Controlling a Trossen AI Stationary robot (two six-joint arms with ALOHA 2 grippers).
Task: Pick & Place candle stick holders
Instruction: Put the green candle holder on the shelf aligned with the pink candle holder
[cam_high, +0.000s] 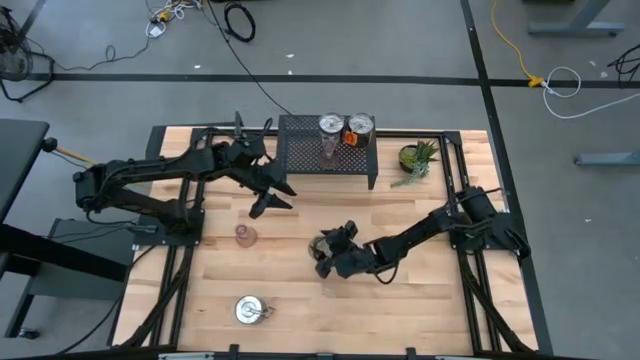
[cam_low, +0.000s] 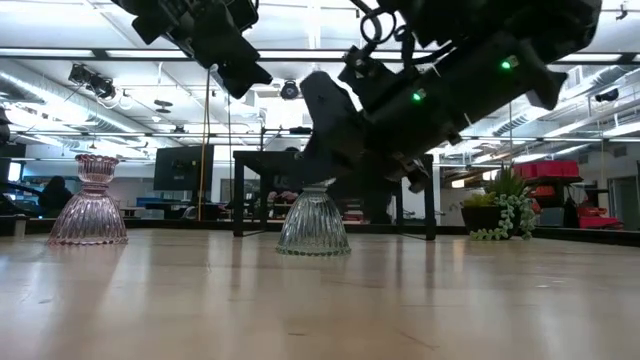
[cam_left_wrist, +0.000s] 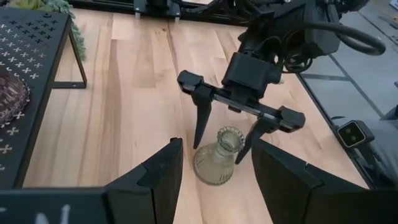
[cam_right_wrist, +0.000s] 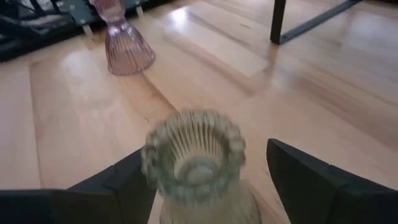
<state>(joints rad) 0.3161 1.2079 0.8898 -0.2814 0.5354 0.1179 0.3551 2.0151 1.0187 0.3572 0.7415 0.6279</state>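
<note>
My right gripper grabs the olive-green candle stick holder by its neck (cam_right_wrist: 202, 194) next, to place the holder on the black mesh rack.
An olive-green glass candle stick holder (cam_left_wrist: 217, 165) stands upright on its wide base on the table; it also shows in the low view (cam_low: 313, 222). My right gripper (cam_left_wrist: 219, 152) is open and comes down over it, one finger on each side of its neck, with gaps showing in the right wrist view (cam_right_wrist: 196, 162). My left gripper (cam_high: 270, 195) is open and empty, in the air near the rack's front left corner. A pink glass holder (cam_high: 244, 235) stands on the table. A silver holder (cam_high: 250, 310) sits near the front edge.
A black mesh rack (cam_high: 300, 150) at the back carries two silver holders (cam_high: 330, 125) (cam_high: 360, 127) and a pinkish glass one (cam_high: 329, 150). A spiky green potted plant (cam_high: 418, 158) stands to the rack's right. Bare wood lies at the front right.
</note>
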